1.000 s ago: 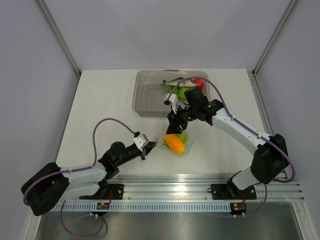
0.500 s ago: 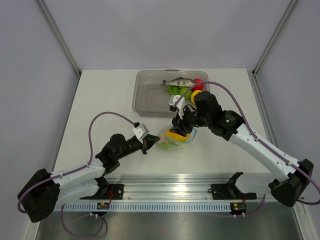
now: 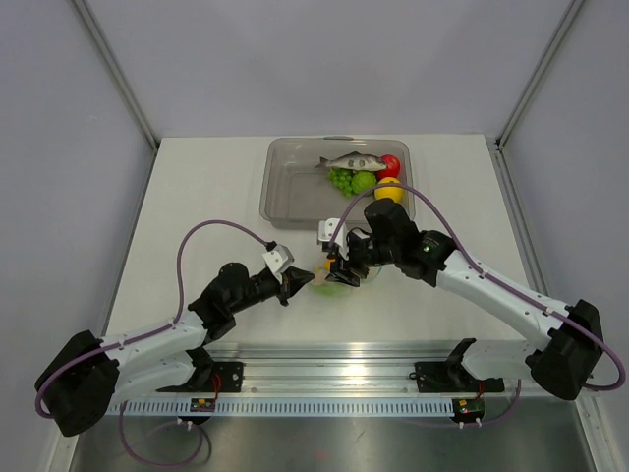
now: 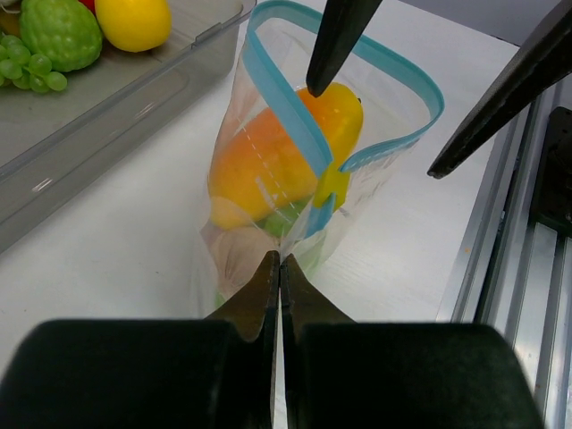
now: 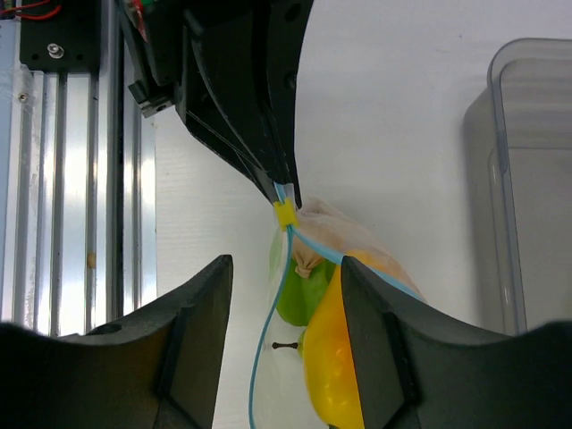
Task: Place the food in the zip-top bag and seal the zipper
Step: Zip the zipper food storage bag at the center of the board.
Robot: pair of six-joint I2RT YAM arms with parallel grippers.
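The right gripper's fingers stop short of the yellow slider point(image 5: 285, 214) and would miss if they closed now, so the gripper should move about 3 cm to the left and about 2 cm down toward the slider first.
The zip-top bag point(image 3: 334, 282) stands on the table between both arms, mouth open. It holds an orange-yellow mango point(image 4: 284, 161), a green pear point(image 5: 299, 297) and a pinkish piece point(image 4: 237, 255). The light blue zipper point(image 4: 284, 116) rims the mouth, with a yellow slider point(image 4: 329, 186) near the left gripper's end. My left gripper point(image 3: 302, 280) point(image 4: 280, 265) is shut on the bag's corner just below the slider. My right gripper point(image 3: 340, 266) point(image 5: 286, 268) is open, its fingers point(image 4: 342, 36) straddling the bag's mouth from above without touching the zipper.
A clear grey tray point(image 3: 290, 192) stands at the back, holding a toy fish point(image 3: 352, 160), green grapes point(image 3: 341, 178), a red piece point(image 3: 391, 164) and a yellow lemon point(image 3: 389, 189). A metal rail point(image 3: 393, 359) runs along the near table edge.
My right gripper has come down and left from beside the tray to sit over the bag's mouth. The bag stayed standing, with food inside. The left gripper kept its hold and shifted slightly.
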